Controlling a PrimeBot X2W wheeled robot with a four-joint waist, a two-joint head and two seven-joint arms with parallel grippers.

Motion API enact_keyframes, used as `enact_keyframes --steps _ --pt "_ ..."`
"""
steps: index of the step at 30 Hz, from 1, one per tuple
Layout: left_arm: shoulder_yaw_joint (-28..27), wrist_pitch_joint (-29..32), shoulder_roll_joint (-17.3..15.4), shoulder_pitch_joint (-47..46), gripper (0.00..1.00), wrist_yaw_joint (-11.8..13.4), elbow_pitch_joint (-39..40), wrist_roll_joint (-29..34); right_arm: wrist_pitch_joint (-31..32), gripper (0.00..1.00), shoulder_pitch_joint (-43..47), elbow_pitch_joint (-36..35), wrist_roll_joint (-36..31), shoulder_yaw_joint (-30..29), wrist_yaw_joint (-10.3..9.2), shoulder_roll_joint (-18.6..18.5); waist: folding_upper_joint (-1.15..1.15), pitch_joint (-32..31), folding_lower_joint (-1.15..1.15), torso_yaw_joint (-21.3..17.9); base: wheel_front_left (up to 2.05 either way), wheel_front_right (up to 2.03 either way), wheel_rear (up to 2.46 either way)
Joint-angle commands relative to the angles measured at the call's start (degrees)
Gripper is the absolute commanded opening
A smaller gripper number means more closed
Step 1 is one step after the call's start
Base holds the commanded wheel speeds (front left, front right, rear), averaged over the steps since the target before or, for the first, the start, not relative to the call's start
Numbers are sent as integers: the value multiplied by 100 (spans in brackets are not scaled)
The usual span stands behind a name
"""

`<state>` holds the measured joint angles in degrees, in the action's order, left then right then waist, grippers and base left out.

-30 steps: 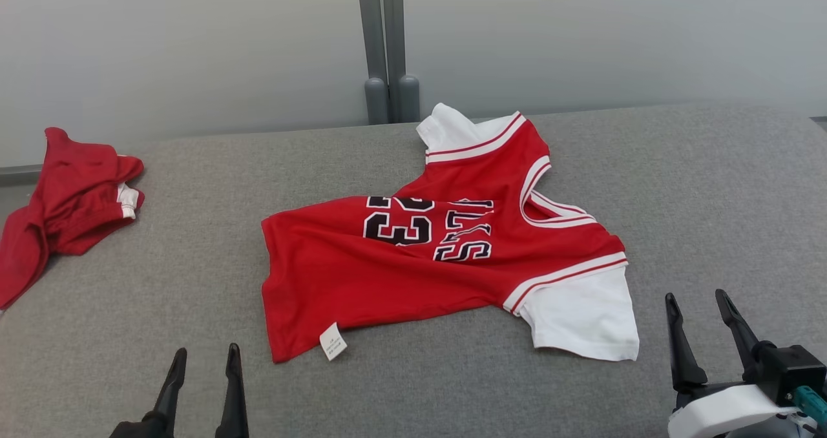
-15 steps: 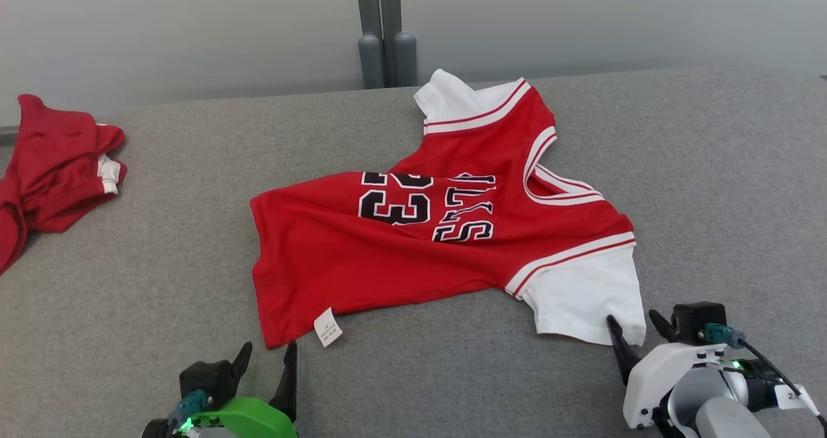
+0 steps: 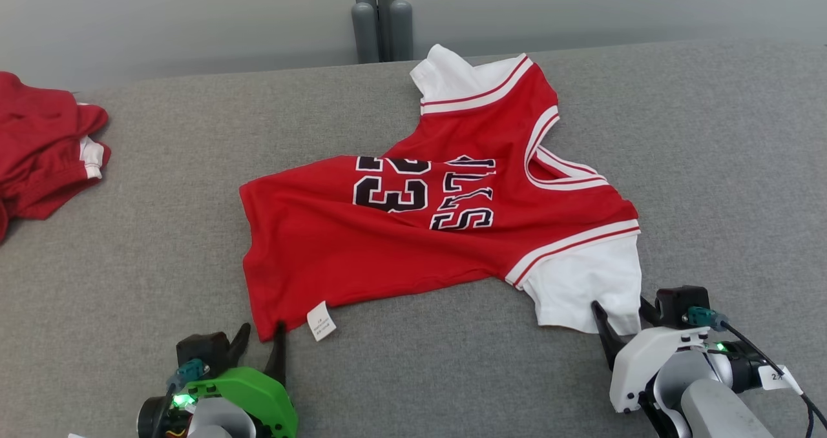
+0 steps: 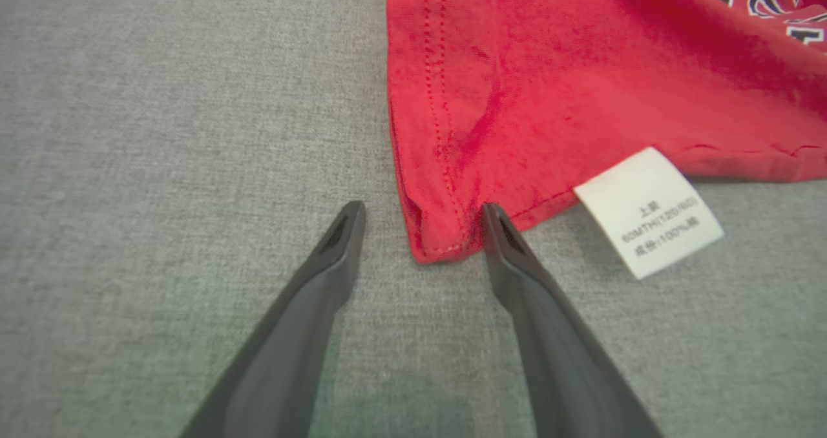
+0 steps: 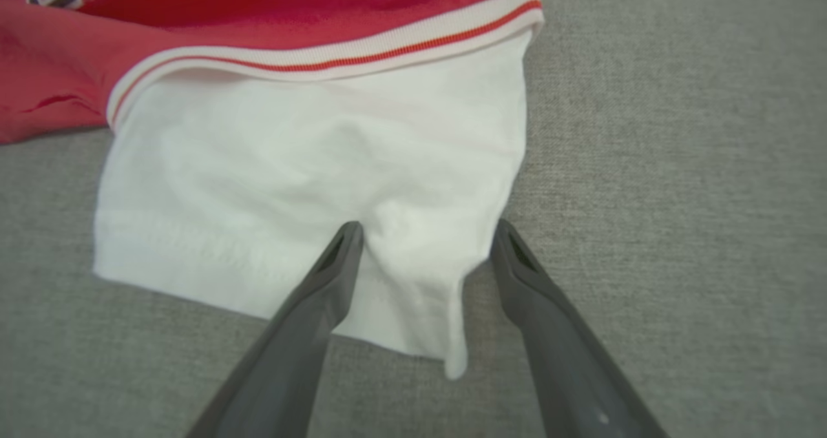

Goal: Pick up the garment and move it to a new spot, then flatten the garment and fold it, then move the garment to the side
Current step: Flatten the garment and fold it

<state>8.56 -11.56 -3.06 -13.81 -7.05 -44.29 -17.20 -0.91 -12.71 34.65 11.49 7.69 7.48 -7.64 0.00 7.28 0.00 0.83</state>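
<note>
The red jersey needs to be folded, so the left gripper should grab it next by its hem corner (image 3: 267,331) beside the white care label (image 3: 320,322).
The garment (image 3: 387,250) is a red jersey with a black "23" and white sleeves, lying crumpled but mostly spread on the grey padded surface (image 3: 711,134). My left gripper (image 3: 261,331) is open at its near-left hem corner. In the left wrist view the red corner (image 4: 439,231) lies between the open fingers of the left gripper (image 4: 421,208), beside a white care label (image 4: 648,212). My right gripper (image 3: 618,309) is open at the near white sleeve. The right wrist view has the sleeve's edge (image 5: 413,257) between the fingers of the right gripper (image 5: 428,226).
A second red garment (image 3: 45,154) is bunched at the far left edge of the surface. A grey post (image 3: 378,18) stands behind the surface against a pale wall. Bare grey surface lies to the right of the jersey and in front of it.
The head camera has tilted down, shifting the picture. Both grippers have moved forward to the jersey: the left one to the hem corner, the right one onto the sleeve edge.
</note>
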Motion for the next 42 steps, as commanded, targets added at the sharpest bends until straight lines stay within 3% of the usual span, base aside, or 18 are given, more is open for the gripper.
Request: enact_keyframes --steps 1,3,4,9,13,19,24,28,33,38,41,42 --pt "54 82 -21 -93 0 -26 -134 -69 116 98 -14 125 106 101 3 29 0 8 0 -15 0 0 0" --pt "133 106 -21 -133 0 -38 -265 -141 182 14 -9 158 280 266 4 52 0 -14 0 -29 0 0 0" --pt "152 99 -30 -145 0 -33 -302 -181 186 0 -10 138 397 304 4 62 0 -33 0 -35 0 0 0" --pt "487 146 -63 -111 0 -48 -55 -676 194 0 85 -298 1043 350 2 -149 0 -156 0 -69 0 0 0" --pt "779 252 -278 93 0 -44 973 -1322 337 0 337 -1342 1730 187 2 -421 0 -270 0 -105 0 0 0" --pt "883 1148 -942 660 0 -26 4053 -1998 1048 0 964 -4033 3127 -690 2 -889 0 -369 0 -195 0 0 0" --pt "602 2242 -1433 598 0 434 6776 -2207 1778 0 944 -5953 3929 -1968 2 -959 0 -211 0 -311 0 0 0" --pt "438 3076 -1570 -122 0 715 7846 -2530 2414 0 284 -6663 4311 -2782 3 -987 0 56 0 -387 0 0 0" --pt "385 4016 -1654 -1621 0 947 7741 -2843 3295 0 -1216 -6350 4135 -3146 2 -1207 0 634 0 -456 0 0 0" --pt "520 4510 -1516 -3524 0 1053 6362 -2660 3920 0 -3180 -5248 3445 -2937 3 -1144 0 1577 0 -384 0 0 0" --pt "658 4478 -1466 -4605 0 959 5314 -2305 3871 0 -4343 -4511 2873 -2680 2 -941 0 2148 0 -372 0 0 0" --pt "628 4457 -1311 -4973 0 1027 4932 -2363 3803 0 -4802 -4267 2660 -2592 3 -857 0 2406 0 -377 0 0 0"
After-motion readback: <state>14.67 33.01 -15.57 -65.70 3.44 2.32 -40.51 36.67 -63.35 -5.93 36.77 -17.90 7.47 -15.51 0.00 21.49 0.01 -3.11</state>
